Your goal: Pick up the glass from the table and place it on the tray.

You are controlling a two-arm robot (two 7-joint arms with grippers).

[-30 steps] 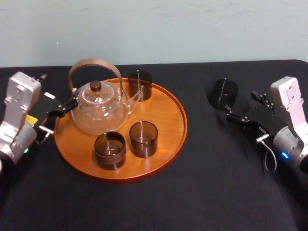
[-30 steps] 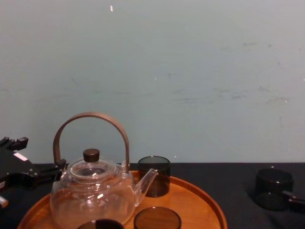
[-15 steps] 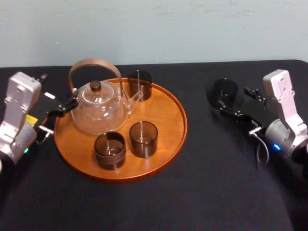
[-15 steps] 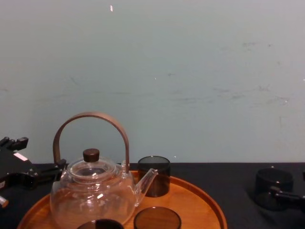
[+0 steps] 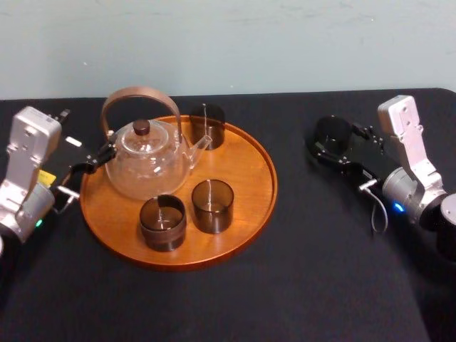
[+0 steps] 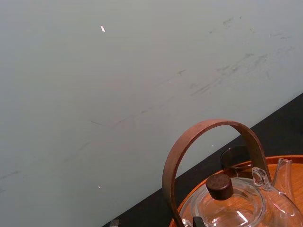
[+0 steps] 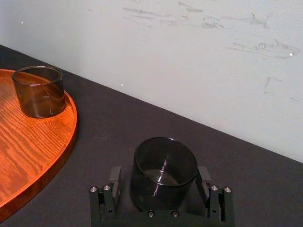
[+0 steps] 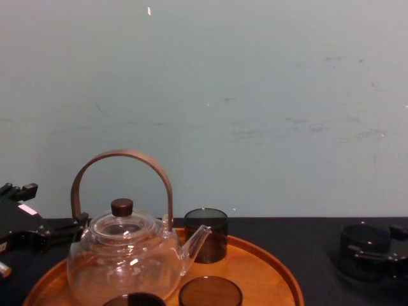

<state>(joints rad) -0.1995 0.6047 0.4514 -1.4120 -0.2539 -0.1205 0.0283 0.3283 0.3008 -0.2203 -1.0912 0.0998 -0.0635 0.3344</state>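
Note:
My right gripper needs to grab the dark smoked glass by its upright side (image 8: 358,258) next, and I should then set the glass on the round tray (image 8: 255,277).
A dark smoked glass (image 5: 333,132) stands upright on the black table (image 5: 320,271), right of the tray. My right gripper (image 5: 340,142) is open, low at the table. In the right wrist view the glass (image 7: 164,170) sits between the two fingers (image 7: 115,182) of that gripper (image 7: 159,179), with a small gap on each side. The chest view has the same glass (image 8: 364,247) at the far right. The round orange-brown tray (image 5: 249,214) lies left of centre. My left gripper (image 5: 91,162) rests parked at the tray's left edge, beside the teapot.
On the tray stand a clear glass teapot (image 5: 146,160) with a brown hoop handle and three dark glasses (image 5: 206,126), (image 5: 212,205), (image 5: 163,222). The tray's right edge is bare wood. A pale wall runs behind the table.
My right gripper has moved forward and left toward the glass on the table, so its fingers now stand on either side of it. The left arm has not moved.

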